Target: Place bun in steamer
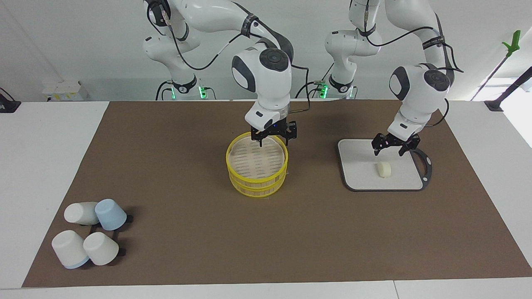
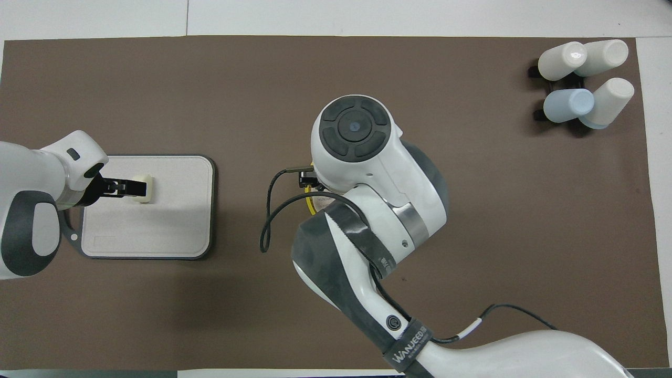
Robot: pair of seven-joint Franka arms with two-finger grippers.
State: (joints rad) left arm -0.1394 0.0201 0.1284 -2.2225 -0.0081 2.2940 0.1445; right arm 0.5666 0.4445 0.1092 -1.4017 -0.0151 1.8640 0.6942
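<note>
The bun is still below my left gripper's fingers, so my left gripper should lower about 5 cm before it closes on it.
The cream-white bun (image 1: pixel 384 169) lies on the grey board (image 1: pixel 360 170) toward the left arm's end of the table. My left gripper (image 1: pixel 390 150) hangs open just above the bun on the board, not touching it. In the overhead view the left gripper (image 2: pixel 137 187) reaches over the bun (image 2: pixel 146 188). The yellow-rimmed bamboo steamer (image 1: pixel 257 168) stands mid-table, its slatted inside showing. My right gripper (image 1: pixel 273 140) is open above the steamer's side nearest the board. From overhead the right arm hides the steamer except for a yellow sliver (image 2: pixel 311 205).
Several upturned white and pale-blue cups (image 1: pixel 89 232) stand on a black rack at the right arm's end of the brown mat, farthest from the robots; they also show in the overhead view (image 2: pixel 585 84). The board (image 2: pixel 157 220) has a handle loop (image 1: pixel 428 166).
</note>
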